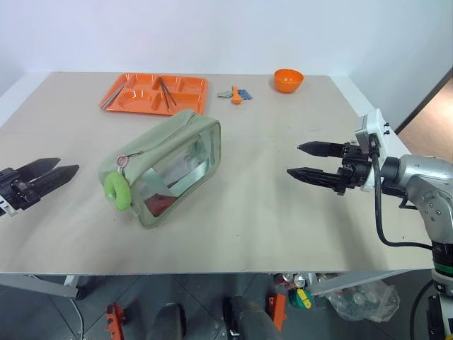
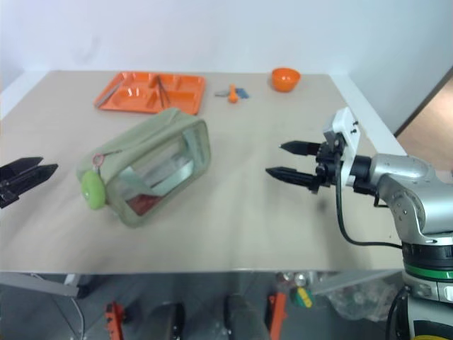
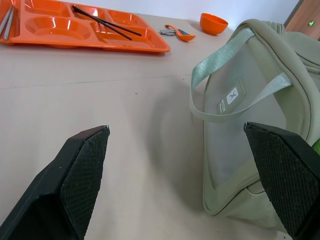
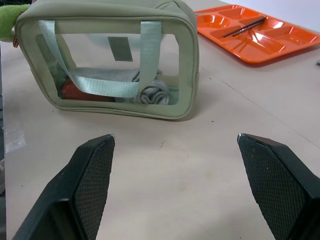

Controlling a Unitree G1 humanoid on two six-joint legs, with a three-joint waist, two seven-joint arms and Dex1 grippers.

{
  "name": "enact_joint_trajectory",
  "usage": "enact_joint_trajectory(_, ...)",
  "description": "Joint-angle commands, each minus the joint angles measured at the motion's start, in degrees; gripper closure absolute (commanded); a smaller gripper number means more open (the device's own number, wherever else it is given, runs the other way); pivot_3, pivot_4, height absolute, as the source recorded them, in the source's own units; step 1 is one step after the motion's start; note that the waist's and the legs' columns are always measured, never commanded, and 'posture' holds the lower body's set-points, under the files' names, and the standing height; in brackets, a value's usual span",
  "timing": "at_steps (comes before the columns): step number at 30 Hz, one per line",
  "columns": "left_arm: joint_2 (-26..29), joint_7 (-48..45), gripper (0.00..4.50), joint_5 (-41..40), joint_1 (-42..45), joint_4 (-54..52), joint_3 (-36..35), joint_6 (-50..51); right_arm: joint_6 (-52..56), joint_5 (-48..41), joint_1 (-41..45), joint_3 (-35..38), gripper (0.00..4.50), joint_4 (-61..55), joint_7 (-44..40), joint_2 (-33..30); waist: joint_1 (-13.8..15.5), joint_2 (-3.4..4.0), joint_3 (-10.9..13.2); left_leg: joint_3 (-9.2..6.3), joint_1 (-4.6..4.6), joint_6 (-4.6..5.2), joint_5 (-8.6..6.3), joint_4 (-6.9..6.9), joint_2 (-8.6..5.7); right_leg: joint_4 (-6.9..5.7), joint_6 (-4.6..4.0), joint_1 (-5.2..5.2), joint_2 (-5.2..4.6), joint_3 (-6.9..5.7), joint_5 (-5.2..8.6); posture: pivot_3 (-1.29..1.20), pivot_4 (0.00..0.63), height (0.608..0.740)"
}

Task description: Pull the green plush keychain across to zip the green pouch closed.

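My right gripper will next grab the pouch by its piped edge opposite the keychain, because the boxy body [image 1: 159, 138] [image 4: 107, 60] is too wide for my fingers.
The green pouch [image 1: 170, 166] lies on the table left of centre, its clear window and a strap facing the front edge, with cloth items inside. The green plush keychain [image 1: 118, 191] hangs on a metal loop at the pouch's near-left end, by the zipper. My left gripper [image 1: 69, 166] hovers open to the left of the pouch, a short gap from the keychain. My right gripper [image 1: 294, 160] is open well to the right of the pouch, pointing at it. In the right wrist view the pouch [image 4: 115, 60] stands beyond the open fingers, the keychain [image 4: 10, 20] at its far end.
An orange tray [image 1: 152, 93] holding chopsticks sits at the back left. An orange bowl [image 1: 288, 79] and an orange spoon [image 1: 236, 95] lie at the back. Bare tabletop stretches between the pouch and my right gripper. The table's front edge runs well in front of both grippers.
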State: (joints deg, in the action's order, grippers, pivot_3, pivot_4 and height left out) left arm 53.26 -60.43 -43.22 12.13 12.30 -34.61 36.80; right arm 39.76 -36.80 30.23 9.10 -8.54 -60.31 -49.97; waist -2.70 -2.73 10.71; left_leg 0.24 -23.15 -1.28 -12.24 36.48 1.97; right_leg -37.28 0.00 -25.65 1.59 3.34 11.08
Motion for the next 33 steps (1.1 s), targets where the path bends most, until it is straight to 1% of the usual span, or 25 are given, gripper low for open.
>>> enact_joint_trajectory(1,0.6,0.5,0.02,-0.2,0.8,-1.4,-0.6,0.2,-0.9,0.5,1.3,0.2,0.45,-1.8,0.0,-0.7,0.0,0.0,0.0,0.0,0.0,0.0,0.0,0.0,0.0,0.0,0.0,0.0,0.0,0.0,0.0,0.0,0.15,0.74)
enact_joint_trajectory(4,0.3,0.7,0.02,-0.3,-0.1,-3.0,-0.2,0.4,-2.4,2.9,2.9,-3.3,0.45,-1.1,-1.1,-0.6,-0.1,0.0,0.0,0.03,0.03,0.0,0.0,0.01,0.0,-0.02,0.01,0.0,0.0,0.03,-0.01,0.0,0.15,0.74)
enact_joint_trajectory(9,-0.9,2.1,0.02,-1.4,0.5,-4.6,-1.0,0.7,-4.1,5.1,5.4,-5.4,0.45,1.1,-0.9,0.6,0.0,0.0,0.0,0.03,0.03,0.0,0.0,0.01,0.01,-0.02,0.0,0.0,0.0,0.02,-0.01,0.0,0.15,0.74)
enact_joint_trajectory(14,-1.8,4.1,0.02,-4.1,3.4,-5.5,-2.4,1.7,-7.1,7.6,8.2,-7.8,0.45,2.9,-2.7,1.2,0.0,-0.01,0.0,0.03,0.01,0.0,0.0,0.02,0.0,-0.02,0.02,0.0,0.0,0.02,-0.02,0.0,0.15,0.74)
enact_joint_trajectory(16,-2.2,5.4,0.02,-6.0,5.4,-5.7,-3.4,2.3,-8.9,9.0,10.9,-9.3,0.45,4.3,-3.7,1.9,0.0,-0.01,0.0,0.03,0.01,0.0,0.0,0.04,0.01,-0.02,0.04,0.0,0.01,0.02,-0.04,0.0,0.15,0.74)
enact_joint_trajectory(21,-3.7,9.0,0.02,-10.2,11.6,-5.9,-3.8,4.1,-16.2,16.1,24.5,-16.8,0.45,13.7,-7.9,6.9,-0.3,0.0,0.0,0.08,0.04,0.0,0.01,0.12,0.07,-0.04,0.01,0.0,0.12,0.06,-0.17,0.0,0.15,0.74)
enact_joint_trajectory(24,-3.5,7.9,0.02,-9.6,11.1,-8.1,-1.5,3.7,-23.6,22.5,31.8,-22.5,0.45,19.8,-11.6,9.9,-0.4,0.0,0.0,0.12,0.07,0.0,0.01,0.11,0.13,-0.05,-0.03,-0.01,0.17,0.07,-0.19,0.0,0.15,0.74)
enact_joint_trajectory(27,-3.1,6.5,0.02,-10.3,10.1,-10.5,-0.4,4.3,-33.4,29.0,38.9,-28.2,0.45,27.4,-15.3,14.0,-0.2,0.0,0.0,0.09,0.02,-0.01,0.0,0.07,0.15,-0.05,-0.09,-0.07,0.19,0.04,-0.15,0.0,0.15,0.74)
enact_joint_trajectory(33,-2.8,6.7,0.02,-15.3,9.1,-14.9,-2.4,7.7,-50.9,38.2,50.5,-33.9,0.45,45.9,-17.2,23.7,-0.1,0.0,0.0,0.17,-0.2,-0.03,0.0,0.05,0.24,-0.14,-0.22,-0.36,0.17,0.01,-0.2,0.0,0.15,0.74)
